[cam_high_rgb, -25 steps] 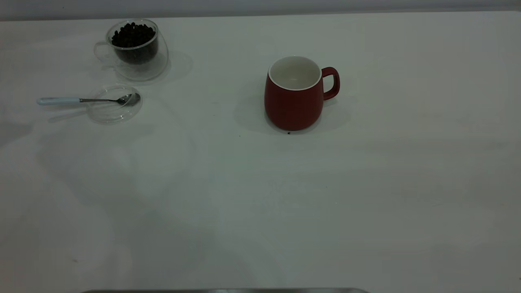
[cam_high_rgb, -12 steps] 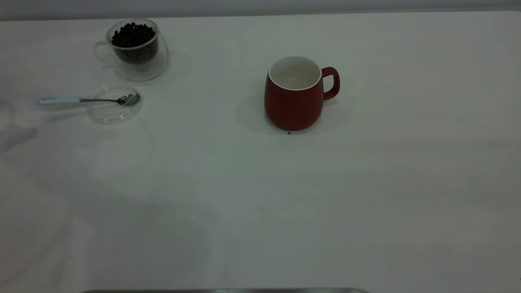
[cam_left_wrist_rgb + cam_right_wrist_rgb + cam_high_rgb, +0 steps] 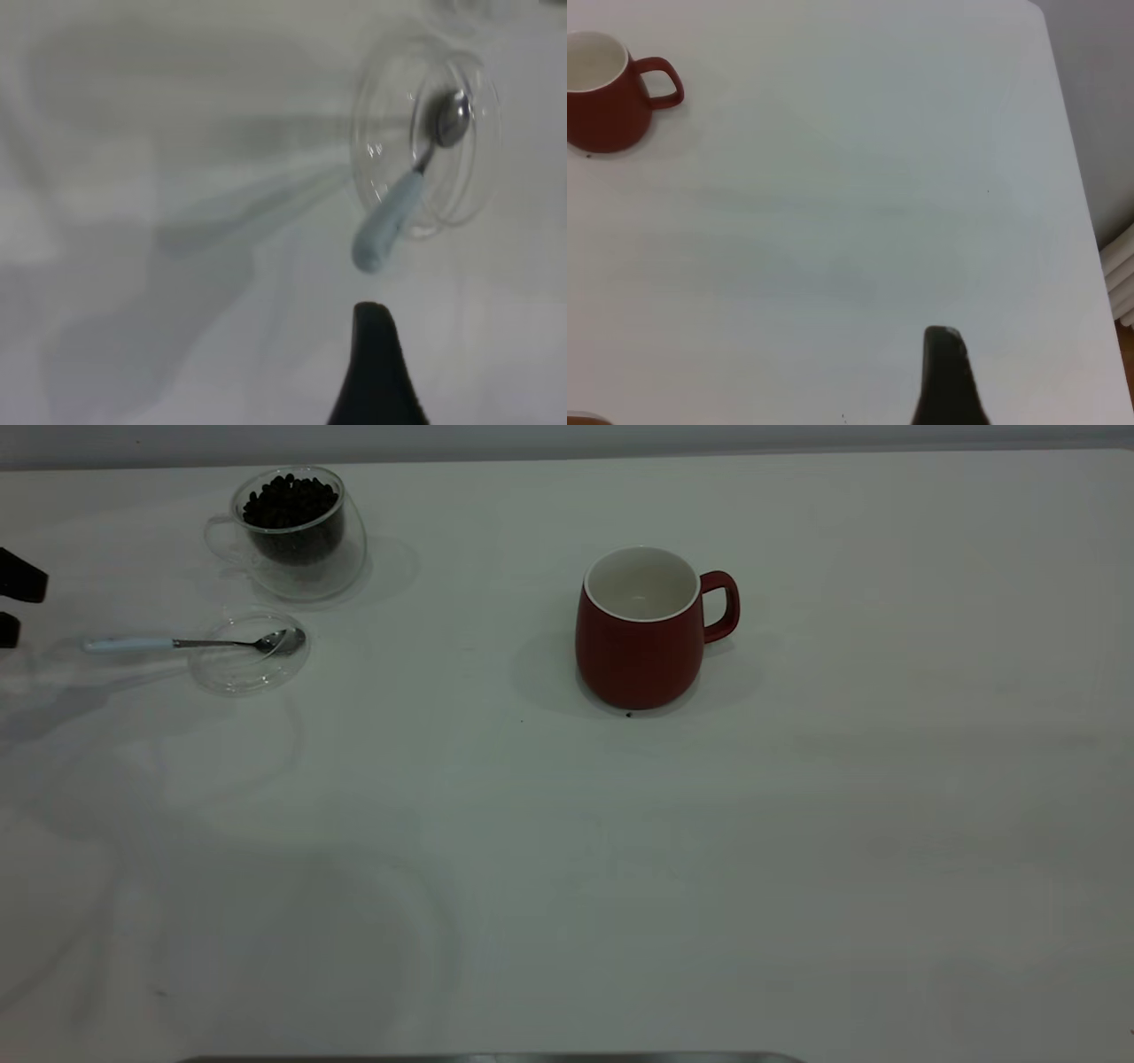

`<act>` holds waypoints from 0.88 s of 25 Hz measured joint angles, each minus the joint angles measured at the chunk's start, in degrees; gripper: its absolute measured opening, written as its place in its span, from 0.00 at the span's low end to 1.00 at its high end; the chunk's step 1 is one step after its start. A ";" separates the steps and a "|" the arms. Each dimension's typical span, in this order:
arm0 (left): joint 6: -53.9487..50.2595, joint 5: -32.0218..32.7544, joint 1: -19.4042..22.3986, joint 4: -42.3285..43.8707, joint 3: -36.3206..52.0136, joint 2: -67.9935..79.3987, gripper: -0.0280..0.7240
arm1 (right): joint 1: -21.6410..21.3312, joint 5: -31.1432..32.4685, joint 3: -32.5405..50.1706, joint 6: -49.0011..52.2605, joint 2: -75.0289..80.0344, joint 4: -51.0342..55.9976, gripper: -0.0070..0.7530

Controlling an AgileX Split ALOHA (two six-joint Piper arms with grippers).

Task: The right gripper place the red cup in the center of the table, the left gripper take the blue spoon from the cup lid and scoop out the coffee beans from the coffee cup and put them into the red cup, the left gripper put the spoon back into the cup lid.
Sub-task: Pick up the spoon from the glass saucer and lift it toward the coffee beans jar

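I will grab the light-blue handle next with my left gripper, so that the blue spoon's metal bowl stays free to scoop coffee beans.
The red cup stands upright and empty near the middle of the table, handle to the right; it also shows in the right wrist view. The blue spoon lies with its bowl in the cup lid and its handle pointing left. The coffee cup behind them holds the coffee beans. My left gripper is open at the left edge, just left of the spoon handle. In the left wrist view the spoon and the lid lie ahead of one black fingertip. My right gripper is far right of the red cup.
The table's right edge runs beside the right gripper, with a grey wall beyond. A tiny dark speck lies at the red cup's base. A grey strip borders the table's front edge.
My left gripper has come into the exterior view at the left edge, next to the spoon handle. Its shadow has shifted on the table. Cups, lid and spoon have not moved.
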 joint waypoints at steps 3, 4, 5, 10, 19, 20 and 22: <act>0.38 -0.64 0.00 -1.04 0.00 1.01 0.83 | 0.00 0.00 0.00 0.00 0.00 0.00 0.73; 0.46 -0.77 0.00 -1.81 0.00 1.37 0.83 | 0.00 0.00 0.00 0.00 0.00 0.00 0.73; 0.87 -0.89 0.00 -2.64 0.00 1.71 0.83 | 0.00 0.00 0.00 0.00 0.00 0.00 0.73; 1.93 -0.89 0.00 -5.74 -0.07 4.25 0.83 | 0.00 0.00 0.00 0.00 0.00 0.00 0.73; 6.15 -0.02 0.00 -11.62 -0.25 8.98 0.83 | 0.00 0.00 0.00 0.00 0.00 0.00 0.73; 6.87 0.55 0.00 -12.68 -0.37 9.49 0.83 | 0.00 0.00 0.05 0.00 0.00 0.00 0.73; 7.71 1.30 0.00 -14.21 -0.43 10.44 0.83 | 0.00 0.00 0.04 0.00 0.00 0.00 0.73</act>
